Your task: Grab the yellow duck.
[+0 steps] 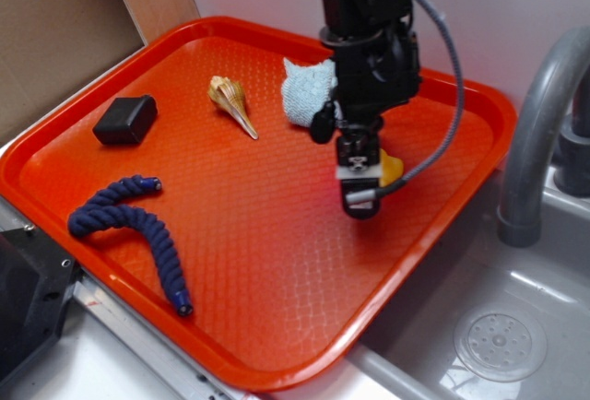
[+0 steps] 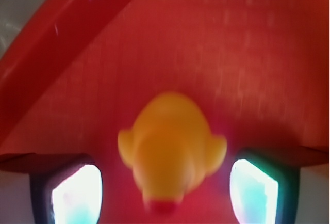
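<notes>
My fingers are low over the orange tray, on both sides of the yellow duck (image 1: 393, 168), so closing now would catch it. It is time to close.
The yellow duck (image 2: 172, 149) sits on the orange tray (image 2: 247, 53), filling the lower middle of the wrist view, its red beak toward the camera. My gripper (image 2: 165, 195) is open, one finger on each side of the duck with a gap on both sides. The fingertips (image 2: 77, 193) glow white and blurred. From the exterior view only a sliver of the yellow duck (image 1: 393, 168) shows behind my gripper (image 1: 359, 188), which hangs low over the tray's right part.
On the tray (image 1: 277, 326) lie a tan seashell (image 1: 230, 102), a black block (image 1: 124, 120), a blue rope (image 1: 138, 225) and a light blue cloth (image 1: 304, 91). A grey faucet (image 1: 535, 133) and sink (image 1: 498, 345) stand right of the tray.
</notes>
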You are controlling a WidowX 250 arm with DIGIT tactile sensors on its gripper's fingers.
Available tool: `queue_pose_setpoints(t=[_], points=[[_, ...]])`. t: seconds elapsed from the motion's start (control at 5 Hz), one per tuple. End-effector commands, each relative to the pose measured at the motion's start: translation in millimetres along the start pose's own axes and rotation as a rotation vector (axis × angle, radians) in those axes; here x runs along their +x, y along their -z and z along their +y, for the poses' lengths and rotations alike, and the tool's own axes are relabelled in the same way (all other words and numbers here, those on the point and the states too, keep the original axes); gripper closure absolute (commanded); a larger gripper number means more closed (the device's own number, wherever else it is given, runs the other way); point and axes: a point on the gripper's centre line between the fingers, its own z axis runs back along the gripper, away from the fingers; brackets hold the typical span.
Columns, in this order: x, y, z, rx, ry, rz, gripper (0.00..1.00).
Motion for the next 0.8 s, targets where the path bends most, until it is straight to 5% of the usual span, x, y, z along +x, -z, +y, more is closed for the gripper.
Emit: queue_pose_setpoints(t=[0.0, 0.2, 0.6], points=[[8.2, 10.5, -15.6, 0.047, 0.030, 0.043, 0.67], [3.2, 15.7, -15.8, 0.051, 0.029, 0.057, 1.00], [-1.8, 12.0, -18.9, 0.102, 0.006, 0.072, 1.00]])
